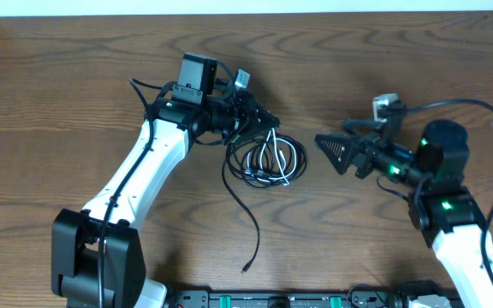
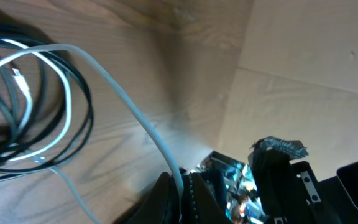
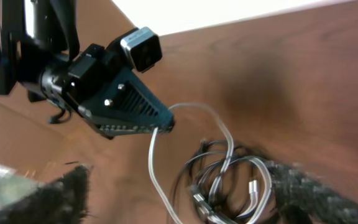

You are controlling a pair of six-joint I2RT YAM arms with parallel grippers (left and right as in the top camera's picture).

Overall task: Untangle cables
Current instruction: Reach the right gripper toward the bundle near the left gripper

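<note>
The right gripper grabs the white cable's raised part hanging from my left gripper next, to draw the white cable from the coil.
The cables (image 1: 272,162) lie in a small tangled coil mid-table, black cords with one white cord looped through them. A black tail (image 1: 248,222) trails from the coil toward the front edge. My left gripper (image 1: 270,122) sits just behind the coil, shut on a raised strand of the white cable (image 2: 143,127), which runs between its fingertips (image 2: 165,198). In the right wrist view the white cable (image 3: 157,155) hangs from the left gripper's tip (image 3: 164,126) down to the coil (image 3: 229,183). My right gripper (image 1: 325,150) is open to the right of the coil, its fingers (image 3: 64,193) spread either side and touching nothing.
The wooden table (image 1: 75,103) ends at a white wall along the back edge (image 1: 315,7). A black equipment rail (image 1: 272,299) runs along the front edge. Thick black arm wires (image 1: 478,107) arch over the right arm.
</note>
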